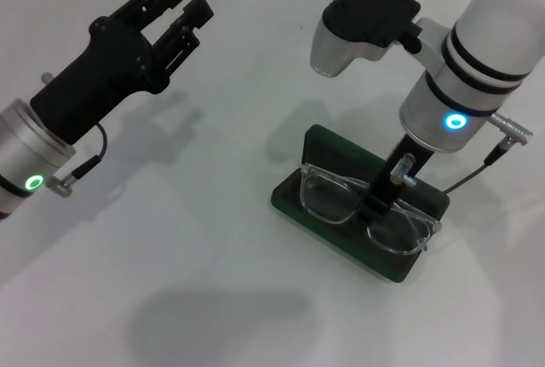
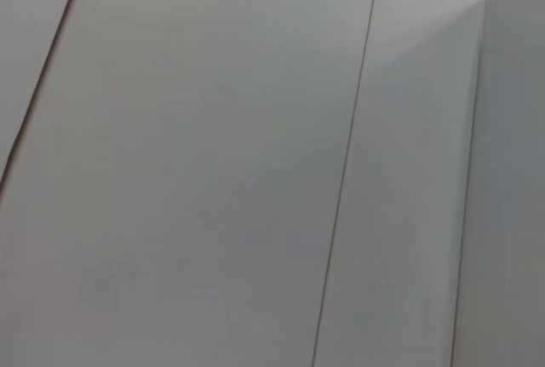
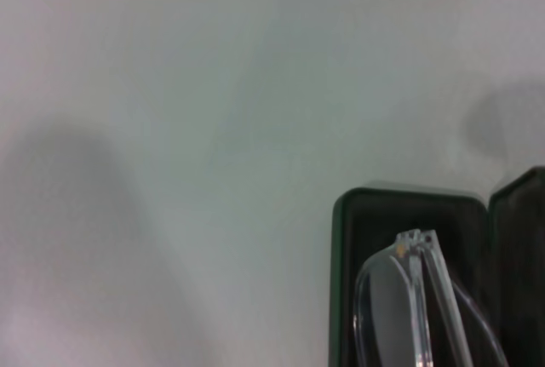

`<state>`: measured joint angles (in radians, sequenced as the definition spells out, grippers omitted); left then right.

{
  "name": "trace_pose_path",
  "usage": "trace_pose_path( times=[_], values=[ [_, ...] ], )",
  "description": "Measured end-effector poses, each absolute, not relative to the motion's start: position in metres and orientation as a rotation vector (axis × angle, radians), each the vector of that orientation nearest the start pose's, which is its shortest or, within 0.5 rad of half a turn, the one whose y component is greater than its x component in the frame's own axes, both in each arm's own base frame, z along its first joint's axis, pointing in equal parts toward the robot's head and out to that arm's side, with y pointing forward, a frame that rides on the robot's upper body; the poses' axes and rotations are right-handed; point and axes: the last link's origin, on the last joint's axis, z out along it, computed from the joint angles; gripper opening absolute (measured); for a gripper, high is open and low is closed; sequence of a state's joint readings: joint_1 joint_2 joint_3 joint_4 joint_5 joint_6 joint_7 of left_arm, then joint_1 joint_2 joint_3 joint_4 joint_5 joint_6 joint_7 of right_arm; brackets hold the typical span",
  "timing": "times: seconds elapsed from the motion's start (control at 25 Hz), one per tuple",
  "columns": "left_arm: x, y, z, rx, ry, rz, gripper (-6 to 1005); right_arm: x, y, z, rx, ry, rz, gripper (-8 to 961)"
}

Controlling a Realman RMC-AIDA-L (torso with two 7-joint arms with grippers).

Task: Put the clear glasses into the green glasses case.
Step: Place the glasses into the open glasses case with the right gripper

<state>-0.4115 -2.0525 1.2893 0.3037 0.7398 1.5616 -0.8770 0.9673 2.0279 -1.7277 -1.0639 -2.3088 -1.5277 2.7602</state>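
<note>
The clear glasses point(image 1: 330, 199) are inside the case's rim and would rest in the green glasses case if I opened now, so my right gripper needs to release them.
The green glasses case point(image 1: 328, 147) lies open on the white table, right of centre, its dark lining showing. The clear glasses point(image 1: 330, 199) hang folded over the open tray, lenses facing me. My right gripper point(image 1: 373, 203) reaches down from above and is shut on the clear glasses at the bridge. I cannot tell if the frame touches the lining. The right wrist view shows one end of the clear glasses point(image 3: 415, 273) above a corner of the green glasses case point(image 3: 375, 214). My left gripper point(image 1: 183, 2) is held up at the far left, away from the case, fingers apart and holding nothing.
The white table point(image 1: 196, 282) carries nothing else. A back edge with a wall seam runs along the top of the head view. The left wrist view shows only pale flat panels point(image 2: 213, 171) with thin seams.
</note>
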Motion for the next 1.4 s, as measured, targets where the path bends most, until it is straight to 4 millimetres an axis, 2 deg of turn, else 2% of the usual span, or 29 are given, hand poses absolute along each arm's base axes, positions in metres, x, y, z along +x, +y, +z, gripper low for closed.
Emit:
trace_pose_path(
  times=[0.24, 0.44, 0.6, 0.76, 1.2, 1.4],
  values=[
    [-0.251, 0.312, 0.001, -2.105, -0.459, -1.373, 491, 0.09, 0.354, -0.071, -2.833, 0.786, -0.707, 130],
    [-0.251, 0.312, 0.0, -2.106, -0.461, -1.372, 491, 0.087, 0.354, -0.07, -2.838, 0.766, -0.684, 265],
    [-0.252, 0.311, 0.0, -2.104, -0.466, -1.369, 491, 0.079, 0.354, -0.066, -2.847, 0.736, -0.623, 316],
    [-0.254, 0.31, 0.0, -2.101, -0.47, -1.366, 491, 0.071, 0.357, -0.053, -2.846, 0.716, -0.508, 367],
    [-0.254, 0.309, -0.001, -2.114, -0.472, -1.361, 491, 0.067, 0.352, -0.047, -2.886, 0.654, -0.5, 364],
    [-0.254, 0.304, -0.01, -2.217, -0.475, -1.325, 491, 0.072, 0.355, -0.029, -2.867, 0.624, -0.354, 360]
  ],
)
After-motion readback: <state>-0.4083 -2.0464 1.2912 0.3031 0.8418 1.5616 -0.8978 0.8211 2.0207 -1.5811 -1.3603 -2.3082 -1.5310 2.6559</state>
